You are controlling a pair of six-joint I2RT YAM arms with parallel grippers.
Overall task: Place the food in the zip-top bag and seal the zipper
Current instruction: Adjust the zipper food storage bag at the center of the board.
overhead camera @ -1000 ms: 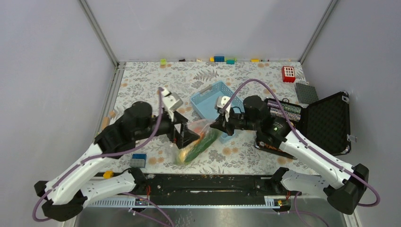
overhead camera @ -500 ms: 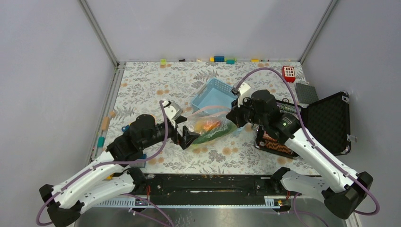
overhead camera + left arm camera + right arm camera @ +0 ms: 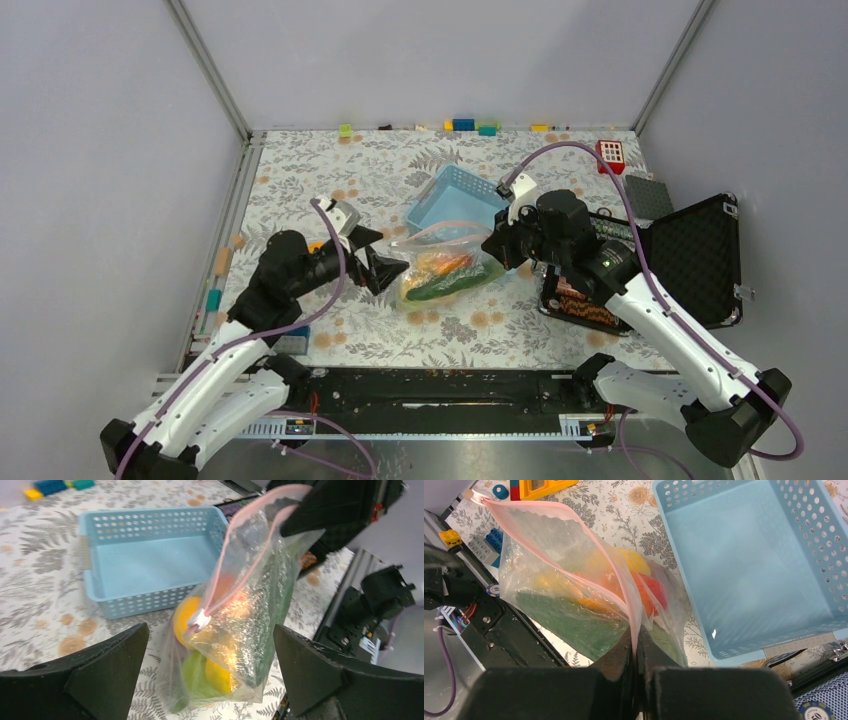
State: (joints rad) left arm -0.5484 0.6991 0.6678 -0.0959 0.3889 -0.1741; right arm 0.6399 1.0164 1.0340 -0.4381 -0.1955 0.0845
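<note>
The white slider (image 3: 200,620) should stay free to seal the zipper, so my left gripper needs to grab the bag at the zipper end (image 3: 396,246) beside it next.
The zip-top bag (image 3: 445,270) lies on the flowered table in front of the basket, with its right end lifted. It holds the food (image 3: 192,625): yellow, orange, red and green pieces (image 3: 644,587) show through the plastic. The pink zipper (image 3: 226,562) runs up from a white slider (image 3: 200,620) at the bag's left end. My right gripper (image 3: 636,641) is shut on the zipper strip at the bag's right end (image 3: 497,245). My left gripper (image 3: 210,675) stands open just left of the bag (image 3: 385,268), fingers either side of it without touching.
A light blue mesh basket (image 3: 455,198) sits right behind the bag. An open black case (image 3: 690,262) stands at the right, with a red box (image 3: 610,156) and grey plate (image 3: 648,196) behind it. Small blocks line the back wall (image 3: 465,125) and the left edge (image 3: 212,298).
The right gripper has carried the bag's end back and right, but the bag still lies in front of the basket. The left arm has drawn back to the left, still open.
</note>
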